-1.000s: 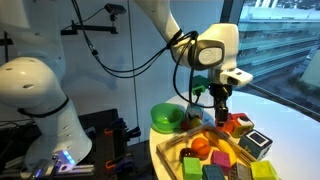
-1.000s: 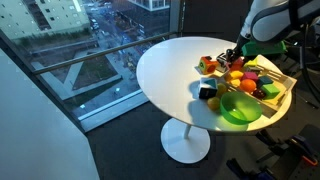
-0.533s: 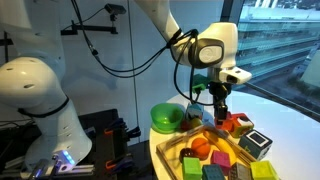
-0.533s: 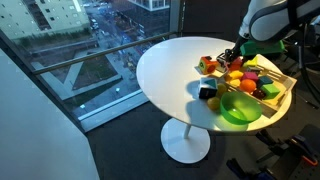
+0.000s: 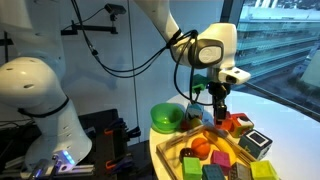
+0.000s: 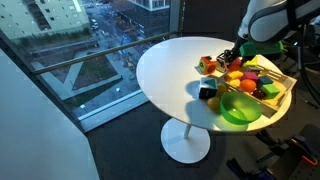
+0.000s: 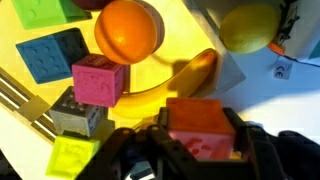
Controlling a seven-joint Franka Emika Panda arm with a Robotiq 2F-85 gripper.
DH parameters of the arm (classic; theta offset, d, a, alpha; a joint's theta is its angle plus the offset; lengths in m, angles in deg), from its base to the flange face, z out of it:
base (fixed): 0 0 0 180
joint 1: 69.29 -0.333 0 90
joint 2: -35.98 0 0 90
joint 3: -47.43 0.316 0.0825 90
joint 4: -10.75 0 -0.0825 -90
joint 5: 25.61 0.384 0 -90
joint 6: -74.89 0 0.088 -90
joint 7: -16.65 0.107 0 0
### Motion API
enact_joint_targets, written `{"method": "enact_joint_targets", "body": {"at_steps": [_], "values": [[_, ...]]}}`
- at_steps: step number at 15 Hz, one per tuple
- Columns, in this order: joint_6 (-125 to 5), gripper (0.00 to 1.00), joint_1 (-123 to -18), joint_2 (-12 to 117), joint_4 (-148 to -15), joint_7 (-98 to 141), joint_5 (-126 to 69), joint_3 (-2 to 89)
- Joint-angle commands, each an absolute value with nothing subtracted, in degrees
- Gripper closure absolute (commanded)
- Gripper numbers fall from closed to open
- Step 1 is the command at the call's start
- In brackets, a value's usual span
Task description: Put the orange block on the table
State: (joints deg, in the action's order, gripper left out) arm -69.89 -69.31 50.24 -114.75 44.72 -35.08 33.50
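Observation:
My gripper should stay closed on the orange block point(image 7: 200, 118) and first move about 6 cm outward and about 2 cm down, until it is over the white table. The block is hanging over the tray's edge and would fall short if I opened now.
In the wrist view my gripper point(image 7: 200, 138) is shut on the orange block point(image 7: 200, 118), one dark finger on each side of it. The block hangs over the edge of the wooden tray point(image 7: 150, 92), with the white table point(image 7: 285, 105) showing to its right. In both exterior views the gripper point(image 5: 219, 110) point(image 6: 232, 56) points down over the tray's point(image 6: 276, 90) end, low above it. The round white table point(image 6: 165, 70) lies under the tray.
The tray holds an orange ball point(image 7: 128, 30), a dark red fruit point(image 7: 248, 27), a banana point(image 7: 192, 72) and pink point(image 7: 98, 80), blue point(image 7: 52, 55), grey point(image 7: 78, 112) and lime point(image 7: 70, 158) blocks. A green bowl point(image 6: 240, 105) and a black-and-white cube point(image 6: 208, 92) stand nearby.

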Motion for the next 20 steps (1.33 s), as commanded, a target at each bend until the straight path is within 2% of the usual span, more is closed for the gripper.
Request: {"method": "enact_joint_targets", "body": {"at_steps": [1, 11, 12, 15, 20], "values": [[-70.0, 0.69, -69.3, 51.4, -113.1, 45.1, -35.3, 35.0], [-75.5, 0.69, -71.8, 58.8, -107.3, 45.7, -36.5, 35.1], [-75.9, 0.23, -71.9, 59.3, -106.9, 45.5, -36.2, 35.0], [-75.9, 0.02, -72.0, 60.3, -105.8, 45.0, -35.3, 34.7], [-68.7, 0.0, -69.8, 58.5, -104.5, 40.1, -30.3, 37.8]]}}
